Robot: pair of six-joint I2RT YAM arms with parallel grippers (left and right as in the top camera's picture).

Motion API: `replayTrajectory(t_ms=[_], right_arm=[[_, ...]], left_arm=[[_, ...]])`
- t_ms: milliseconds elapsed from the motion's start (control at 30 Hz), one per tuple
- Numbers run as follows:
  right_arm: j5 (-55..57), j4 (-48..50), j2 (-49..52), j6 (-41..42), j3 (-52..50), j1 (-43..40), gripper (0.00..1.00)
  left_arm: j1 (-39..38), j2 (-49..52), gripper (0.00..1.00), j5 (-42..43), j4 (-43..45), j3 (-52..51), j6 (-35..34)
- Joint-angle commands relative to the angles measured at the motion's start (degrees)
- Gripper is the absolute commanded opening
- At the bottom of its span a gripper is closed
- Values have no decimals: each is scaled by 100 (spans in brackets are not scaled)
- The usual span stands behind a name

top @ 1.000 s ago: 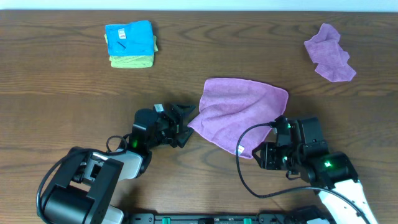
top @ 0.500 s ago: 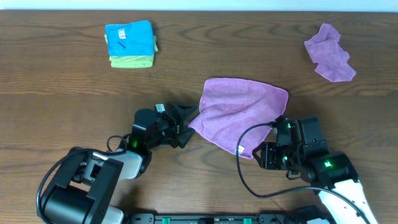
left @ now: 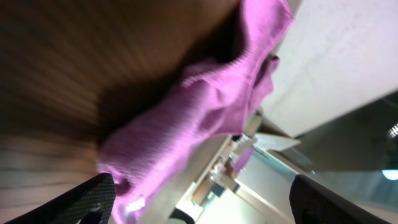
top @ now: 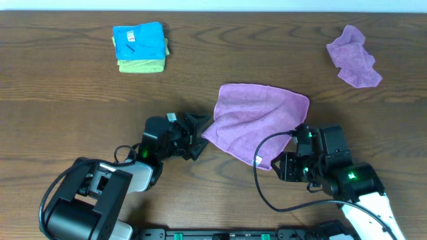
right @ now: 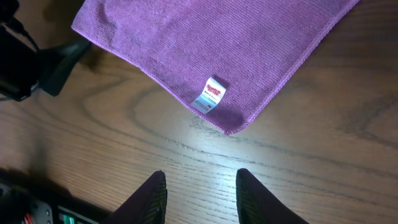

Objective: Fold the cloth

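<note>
The left gripper grabs the lilac-purple cloth's corner, away from the tag [top: 257,160], next. Then it draws the cloth straight for folding.
The cloth [top: 260,120] is lilac-purple and lies spread out, slightly rumpled, in the middle of the table. Its white tag [top: 257,160] sits at the near corner. My left gripper [top: 202,135] stands wide open at the cloth's left corner. In the left wrist view the cloth [left: 205,112] reaches down beside one finger of that gripper [left: 199,205]. My right gripper [top: 280,168] is open just short of the near corner. In the right wrist view only bare wood shows between the right gripper's [right: 202,196] fingers, and the tag [right: 210,94] and the cloth [right: 211,43] lie ahead of them.
A folded blue cloth [top: 139,40] rests on a yellow-green one [top: 141,65] at the far left. Another purple cloth [top: 353,57] lies crumpled at the far right. The wooden table [top: 80,113] ends along the far edge.
</note>
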Motion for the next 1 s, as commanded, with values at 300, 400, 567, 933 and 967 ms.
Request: replayTrajectory(t_ms=[300, 400, 567, 933, 967], right_arm=[[22, 109, 4, 35, -20, -48, 37], [22, 162, 4, 35, -20, -48, 37], [22, 208, 4, 37, -20, -48, 37], [20, 208, 4, 37, -20, -48, 36], [22, 208, 4, 37, -20, -48, 36]], left_arm=[[-26, 50, 80, -538, -151, 111, 538], [-55, 50, 80, -614, -153, 114, 538], [-186, 50, 81, -726, -254, 114, 568], [-289, 52, 74, -942, -435, 136, 802], [-289, 52, 74, -942, -476, 153, 841]])
